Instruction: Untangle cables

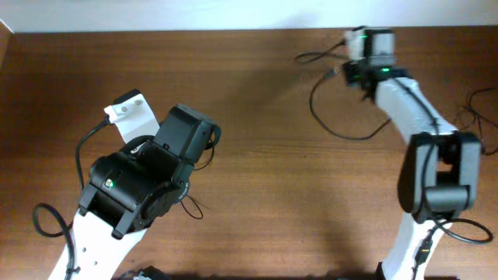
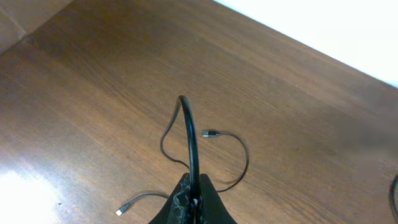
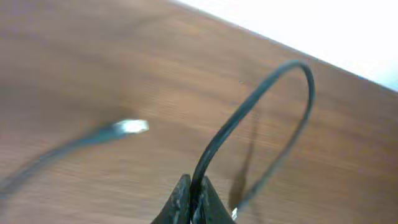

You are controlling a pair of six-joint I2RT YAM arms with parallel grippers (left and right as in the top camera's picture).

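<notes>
The cable's plugs are on the flat wood below, so the cable would land on the tabletop and my left gripper should open its fingers.
Two thin black cables lie apart on the wooden table. One cable rises in a loop from my left gripper, which is shut on it; its black plug and white-tipped plug lie on the wood. In the overhead view this cable mostly hides under the left arm at left centre. The other cable curves at the far right. My right gripper is shut on it and holds it above the table; a blurred light plug hangs to the left.
Thicker black arm cables run by the left arm base and at the right edge. The table's far edge meets a white wall. The right arm reaches toward the far edge, right of centre.
</notes>
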